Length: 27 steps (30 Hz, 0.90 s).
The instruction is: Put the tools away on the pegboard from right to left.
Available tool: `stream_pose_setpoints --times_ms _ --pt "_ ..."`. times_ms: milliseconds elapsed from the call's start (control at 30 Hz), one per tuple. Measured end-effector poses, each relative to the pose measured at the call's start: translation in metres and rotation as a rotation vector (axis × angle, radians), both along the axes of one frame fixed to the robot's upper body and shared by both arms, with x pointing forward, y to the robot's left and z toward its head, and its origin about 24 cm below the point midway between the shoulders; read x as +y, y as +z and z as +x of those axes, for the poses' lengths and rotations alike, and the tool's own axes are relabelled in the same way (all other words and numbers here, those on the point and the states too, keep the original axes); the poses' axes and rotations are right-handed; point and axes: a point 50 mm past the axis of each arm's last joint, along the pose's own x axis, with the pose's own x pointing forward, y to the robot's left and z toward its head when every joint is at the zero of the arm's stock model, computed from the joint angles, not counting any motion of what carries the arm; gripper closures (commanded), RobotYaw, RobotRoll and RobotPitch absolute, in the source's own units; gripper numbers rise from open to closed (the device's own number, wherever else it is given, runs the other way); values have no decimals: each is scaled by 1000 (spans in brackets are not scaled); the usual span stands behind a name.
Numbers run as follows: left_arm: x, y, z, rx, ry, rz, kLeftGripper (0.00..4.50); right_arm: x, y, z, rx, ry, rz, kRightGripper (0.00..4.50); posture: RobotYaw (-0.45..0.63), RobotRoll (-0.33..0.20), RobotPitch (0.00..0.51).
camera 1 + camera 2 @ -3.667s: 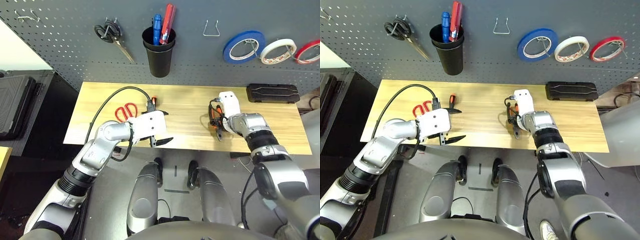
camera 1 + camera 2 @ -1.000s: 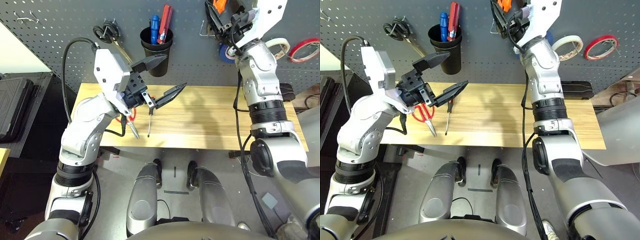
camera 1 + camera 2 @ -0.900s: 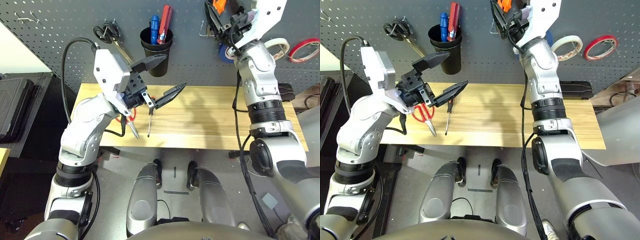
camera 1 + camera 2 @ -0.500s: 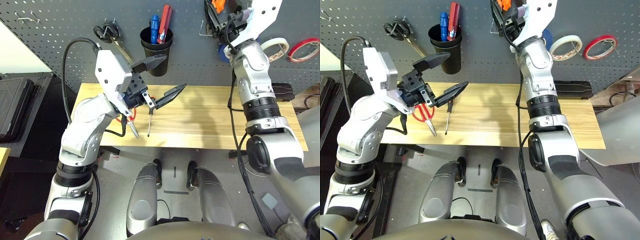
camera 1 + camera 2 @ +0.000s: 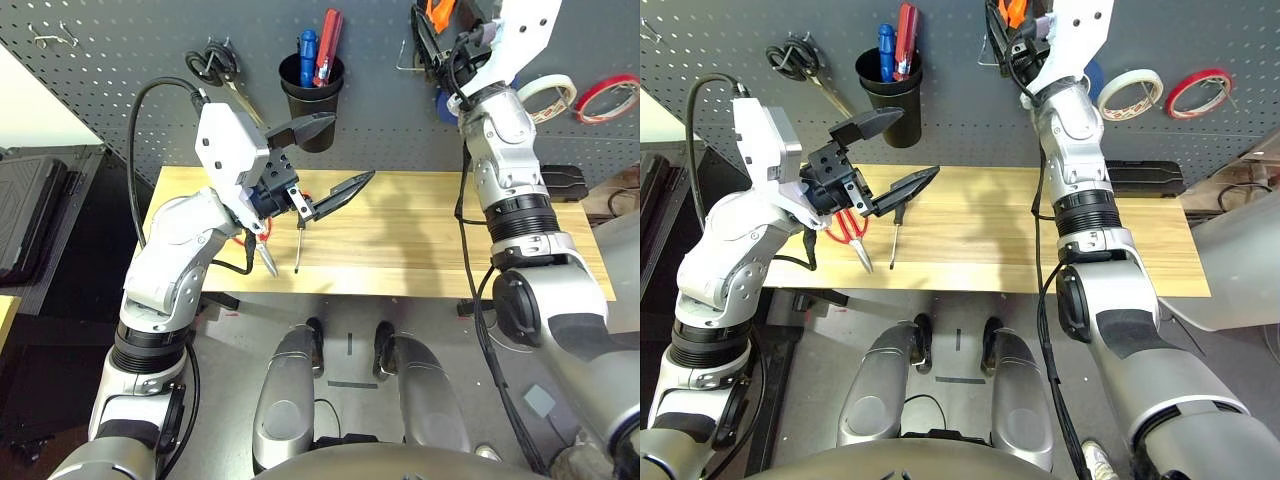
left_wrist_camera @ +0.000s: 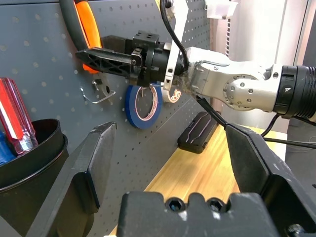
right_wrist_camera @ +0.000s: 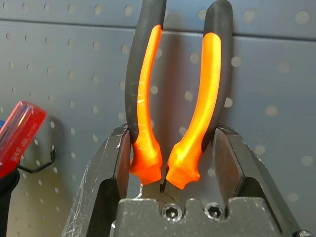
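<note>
The orange handles sit astride the wire hook at the pegboard, so the robot's right gripper should open now and let go of the pliers.
The orange-and-black pliers are held handles-up against the pegboard, with my right gripper shut on them high up, their handles astride a wire hook. My left gripper hovers open and empty above the table's left half. Under it on the wood lie the slim screwdriver and the red-handled scissors, partly hidden by the gripper. The white tape roll hangs on the board at the right.
A black cup with blue and red handles hangs on the board, black-handled scissors to its left. Blue tape and red tape flank the white roll. A black case lies on the table's far right.
My right gripper, still holding the pliers, has shifted only slightly at the board. The left gripper has hardly moved above the table, still open.
</note>
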Motion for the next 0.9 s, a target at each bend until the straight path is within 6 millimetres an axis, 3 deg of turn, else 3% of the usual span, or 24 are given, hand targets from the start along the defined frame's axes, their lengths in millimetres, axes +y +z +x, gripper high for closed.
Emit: stream_pose_setpoints --times_ms 33,200,233,500,733,900 --pt "0 0 0 0 0 0 0 0 -2 0 7 1 -4 1882 194 0 244" --pt "0 0 0 0 4 3 0 3 -8 1 28 8 -38 153 197 0 245" --pt "0 0 0 0 4 3 0 3 -9 0 27 9 -43 35 197 0 245" --pt "0 -1 1 1 5 4 0 -10 -24 -8 19 -16 -56 35 199 0 247" --pt "0 -2 1 -1 15 13 0 -29 -43 -35 19 31 -89 35 199 0 250" --pt "2 -6 4 1 44 46 0 -41 -63 -57 113 89 -195 35 190 0 256"
